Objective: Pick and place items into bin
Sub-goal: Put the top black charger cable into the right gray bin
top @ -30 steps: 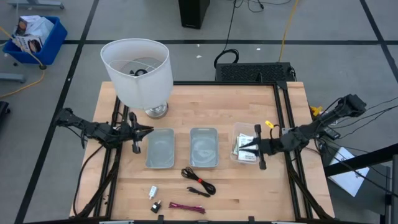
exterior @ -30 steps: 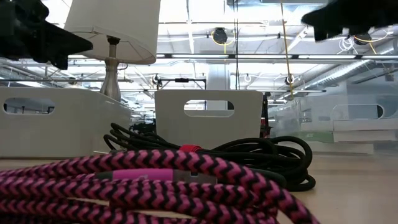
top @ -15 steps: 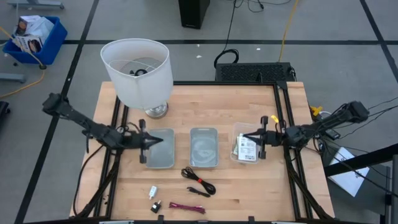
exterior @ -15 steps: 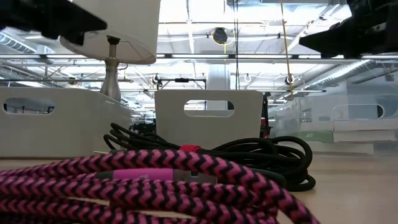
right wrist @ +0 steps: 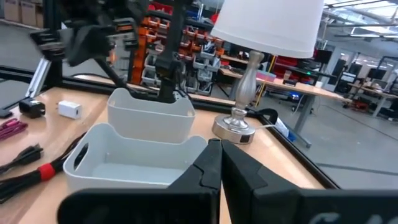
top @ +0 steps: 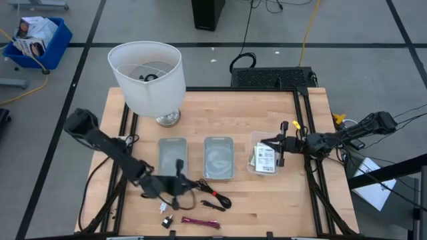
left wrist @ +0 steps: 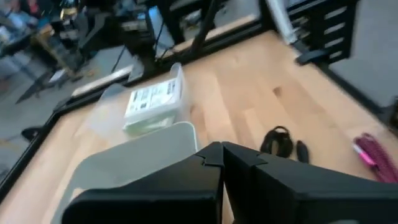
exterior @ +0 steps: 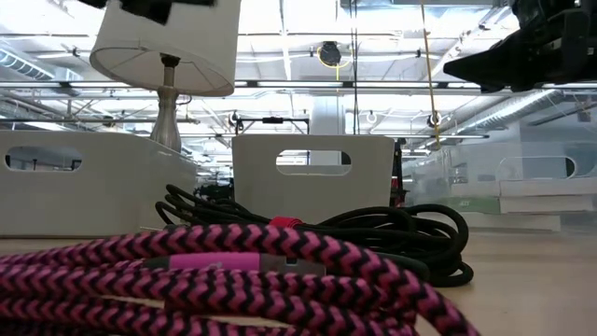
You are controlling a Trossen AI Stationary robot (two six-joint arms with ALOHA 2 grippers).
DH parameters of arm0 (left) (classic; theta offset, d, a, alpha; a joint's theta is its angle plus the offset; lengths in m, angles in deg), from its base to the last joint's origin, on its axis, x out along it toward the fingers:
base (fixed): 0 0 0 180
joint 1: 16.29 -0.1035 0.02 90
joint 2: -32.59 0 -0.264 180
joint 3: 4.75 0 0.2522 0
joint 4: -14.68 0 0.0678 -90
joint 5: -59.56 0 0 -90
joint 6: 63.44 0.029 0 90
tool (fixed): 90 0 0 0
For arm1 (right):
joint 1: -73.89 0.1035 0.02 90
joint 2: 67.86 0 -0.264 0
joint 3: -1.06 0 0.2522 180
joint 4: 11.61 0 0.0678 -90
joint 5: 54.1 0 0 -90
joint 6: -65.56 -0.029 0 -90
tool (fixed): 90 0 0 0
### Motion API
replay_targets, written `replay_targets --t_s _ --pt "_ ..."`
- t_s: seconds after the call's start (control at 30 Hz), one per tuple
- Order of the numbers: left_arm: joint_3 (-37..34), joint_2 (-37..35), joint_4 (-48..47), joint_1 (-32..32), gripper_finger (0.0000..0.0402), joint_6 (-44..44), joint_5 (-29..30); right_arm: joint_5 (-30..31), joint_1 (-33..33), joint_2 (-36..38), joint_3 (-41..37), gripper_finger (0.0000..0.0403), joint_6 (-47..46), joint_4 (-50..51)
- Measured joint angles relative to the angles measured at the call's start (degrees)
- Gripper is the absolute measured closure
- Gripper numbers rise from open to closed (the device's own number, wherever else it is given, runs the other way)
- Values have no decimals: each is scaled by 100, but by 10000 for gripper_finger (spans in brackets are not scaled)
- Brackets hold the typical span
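My left gripper should grab the black cable by its red band (top: pixel 215 193) next, to pack the middle bin (top: pixel 218 157).
My left gripper (top: pixel 189 182) (left wrist: pixel 221 152) hovers shut just past the near rim of the left grey bin (top: pixel 172 159), beside the left end of the black cable (top: pixel 213 193) (left wrist: pixel 278 140), and touches nothing. The red-magenta cable (top: pixel 200 222) (exterior: pixel 215 280), the white plug (top: pixel 164 205) and the black piece (top: pixel 167 220) lie on the wood near the table's near edge. White packets (top: pixel 265 159) (left wrist: pixel 153 99) lie inside the clear right bin (top: pixel 253 141). My right gripper (top: pixel 265 142) (right wrist: pixel 214 149) hangs shut above that bin. The middle bin (top: pixel 218 157) holds nothing.
A big white lampshade lamp (top: pixel 147 77) stands at the table's far left. Black rails (top: pixel 301 120) run along the left and right sides of the table. Bare wood lies between the bins and the near edge and to the right of the cables.
My left gripper has swung from the left side of the left bin toward the near edge and the right, ending beside the black cable, still shut. My right gripper has drifted slightly toward the far edge over the packet bin. The items have stayed in place.
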Motion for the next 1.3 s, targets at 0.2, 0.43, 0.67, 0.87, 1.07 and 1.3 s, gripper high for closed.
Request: replay_targets --t_s 0.2,0.43,0.67,0.87,1.07,1.3 --pt "1203 1139 -1379 -253 327 -574 -64 -1 -116 32 2 401 -59 -86" --pt "2433 2238 -1694 -307 216 -342 -521 8 -151 49 2 400 5 -219" --pt "3433 3014 -2453 -536 210 -441 -1432 -5 -149 58 3 399 106 -299" --pt "3601 3228 -2709 -720 244 -663 -2420 -16 -149 58 4 399 122 -286" --pt "3601 3232 -3206 -730 264 -661 -2470 -18 -149 58 4 399 117 -296" --pt "3601 3232 -3460 -737 241 -700 -2180 -19 -149 58 4 399 63 -296"
